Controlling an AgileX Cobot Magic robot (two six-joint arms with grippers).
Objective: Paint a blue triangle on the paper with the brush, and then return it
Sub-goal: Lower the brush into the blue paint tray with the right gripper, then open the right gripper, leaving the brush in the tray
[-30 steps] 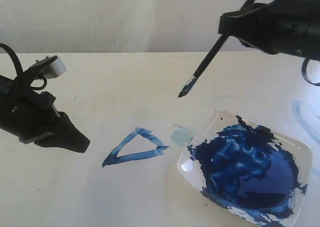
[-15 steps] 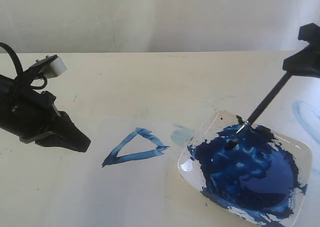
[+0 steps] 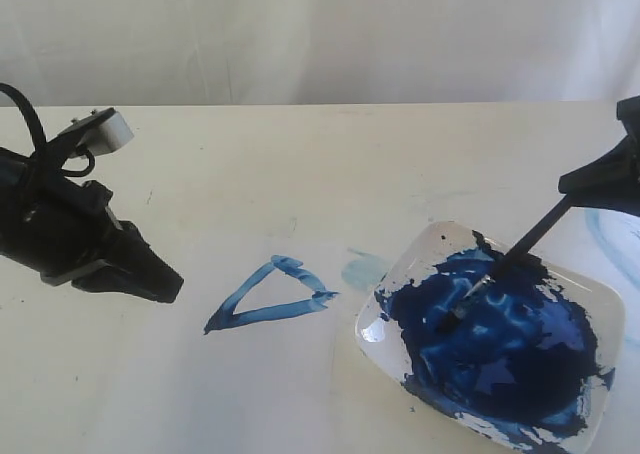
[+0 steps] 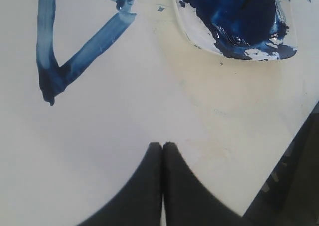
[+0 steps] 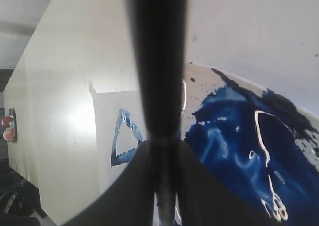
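The brush handle (image 3: 540,229) is high above the white dish's rim. The handle stays in my right gripper for now, until the handle is lower.
The blue triangle (image 3: 265,314) is painted on the whitish paper (image 3: 200,394). To its right, the black-handled brush (image 3: 530,239) slants down from my right gripper (image 3: 610,179), its tip in the dark blue paint of the white dish (image 3: 612,304). The right wrist view shows my right gripper (image 5: 164,146) shut on the brush (image 5: 157,61), with the triangle (image 5: 117,136) beyond. My left gripper (image 3: 172,286) rests shut and holding nothing, left of the triangle. In the left wrist view my left gripper (image 4: 163,145) points toward the triangle (image 4: 89,49).
A pale blue smudge (image 3: 362,270) lies between the triangle and the dish. A faint light-blue mark (image 3: 610,234) sits on the table at the far right. The table's edge (image 4: 294,136) shows in the left wrist view, close to the dish (image 4: 199,34).
My right gripper has moved down and to the right with the brush. The bristle tip went from the air above the table into the dish's paint. The left arm has not moved.
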